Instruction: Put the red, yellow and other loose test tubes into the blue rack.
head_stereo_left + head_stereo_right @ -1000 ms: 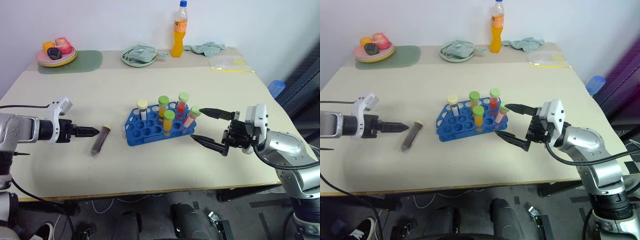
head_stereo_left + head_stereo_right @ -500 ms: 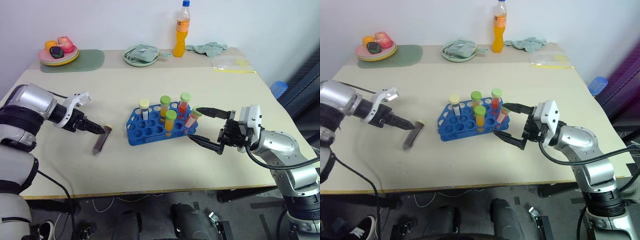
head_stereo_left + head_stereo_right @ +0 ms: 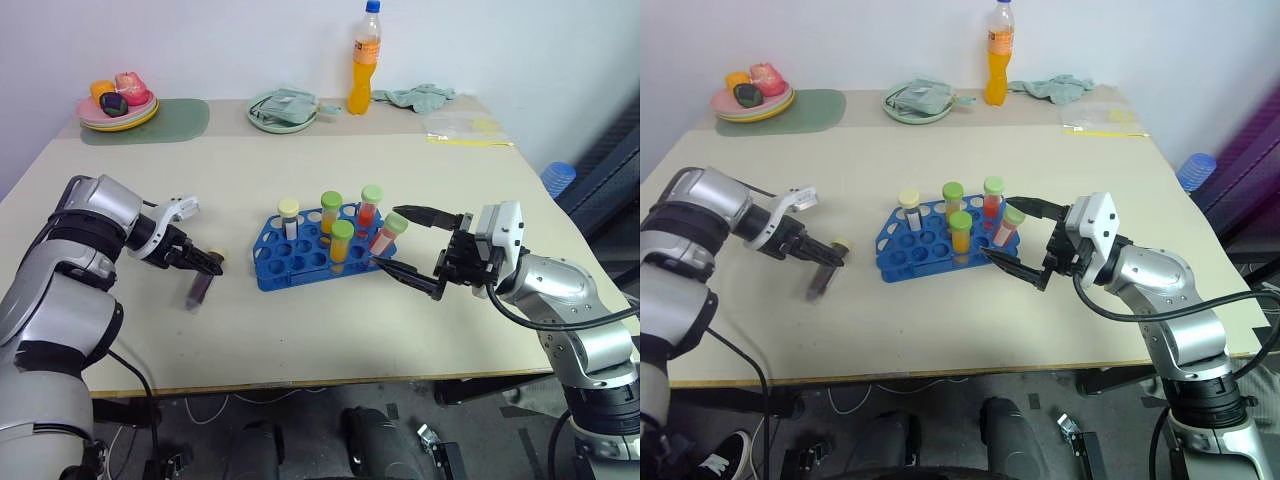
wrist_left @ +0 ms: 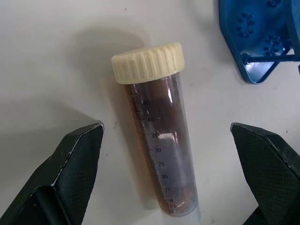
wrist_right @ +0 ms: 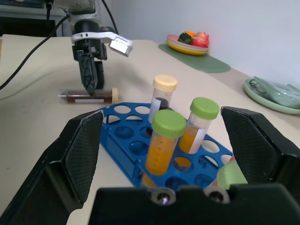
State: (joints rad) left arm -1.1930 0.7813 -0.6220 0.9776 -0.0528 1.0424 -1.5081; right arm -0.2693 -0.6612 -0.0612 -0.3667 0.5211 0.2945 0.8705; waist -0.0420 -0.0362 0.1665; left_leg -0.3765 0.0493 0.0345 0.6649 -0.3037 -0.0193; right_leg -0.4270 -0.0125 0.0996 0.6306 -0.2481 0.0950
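Observation:
My left gripper closes on the tube next, since its fingers are on either side of the dark tube's body (image 4: 162, 140), below its cream cap. Closing now would catch it.
The blue rack (image 3: 300, 262) stands mid-table with several capped tubes upright in it. One dark maroon-brown tube with a cream cap (image 3: 200, 287) lies loose on the table to the rack's left. My left gripper (image 3: 208, 260) points down at its capped end, open, a finger on each side of the tube (image 4: 161, 154) without touching it. My right gripper (image 3: 388, 237) is open and level at the rack's right end. Between its fingers leans a green-capped red tube (image 3: 386, 232), its foot in the rack. Whether a finger touches that tube I cannot tell.
Along the table's far edge stand a tall orange drink bottle (image 3: 359, 62), a fruit plate (image 3: 114, 112) on a green mat, a green dish (image 3: 281, 112) holding a cloth, another cloth (image 3: 413, 96) and a plastic bag (image 3: 458, 128). Bare tabletop lies in front of the rack.
My left arm has bent and swung in, and its gripper has tipped from level to pointing down over the loose tube's cap. The right gripper has shifted a little to the left and toward the back, and the tubes have not moved.

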